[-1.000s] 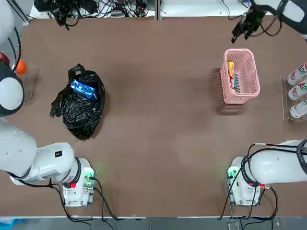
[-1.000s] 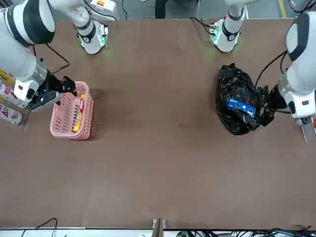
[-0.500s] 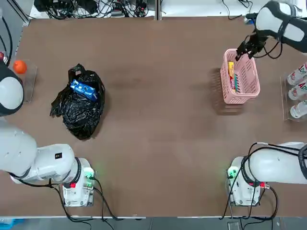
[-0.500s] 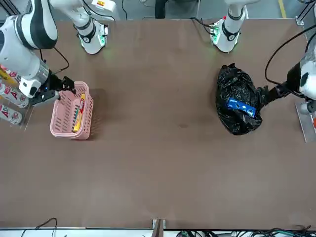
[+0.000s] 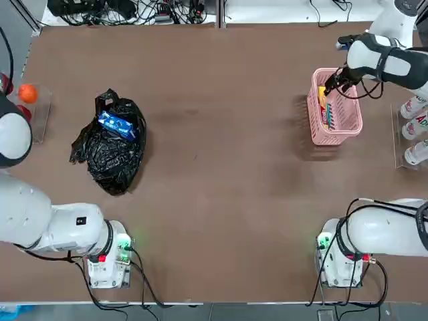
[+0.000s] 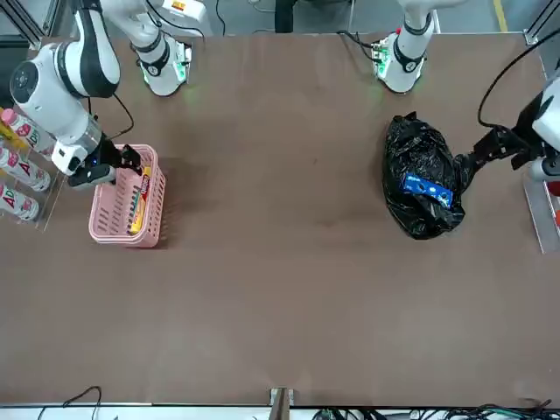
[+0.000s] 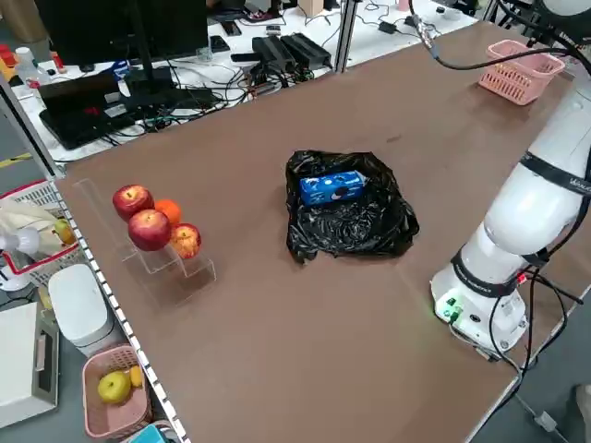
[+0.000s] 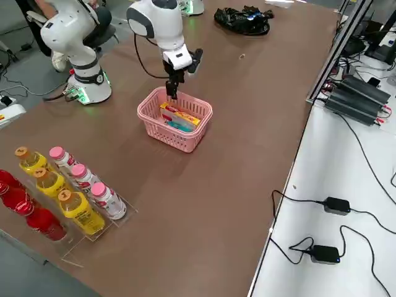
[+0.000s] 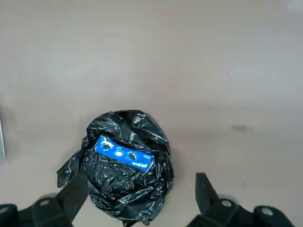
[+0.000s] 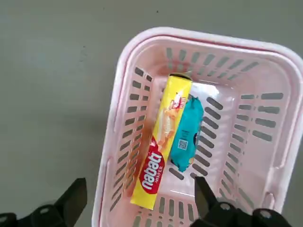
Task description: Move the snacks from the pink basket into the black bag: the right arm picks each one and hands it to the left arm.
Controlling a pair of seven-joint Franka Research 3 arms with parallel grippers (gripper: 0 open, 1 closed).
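My right gripper is going to grab the yellow packet by its red-printed end (image 10: 150,176) next, because the teal packet (image 10: 188,135) lies against the yellow packet's other half.
The pink basket (image 10: 213,39) (image 5: 356,110) holds a yellow packet (image 10: 161,142) with red print and a smaller teal packet (image 10: 185,135), lying side by side. My right gripper (image 10: 138,185) (image 5: 332,81) (image 8: 171,90) hangs open just over the basket's far end, holding nothing. The blue snack (image 9: 124,153) (image 5: 115,123) lies in the open top of the black bag (image 5: 110,160) (image 6: 418,219). My left gripper (image 9: 139,187) (image 6: 472,163) is open and empty, well above the bag on its outer side.
A clear rack of drink bottles (image 5: 414,127) (image 8: 68,192) stands right of the basket. Apples and an orange (image 7: 148,221) sit on a rack at the table's left edge. Bare brown tabletop (image 5: 221,134) lies between bag and basket.
My right gripper has come in from beyond the basket's far edge to hang over its far end. The left arm has drawn up and away from the bag.
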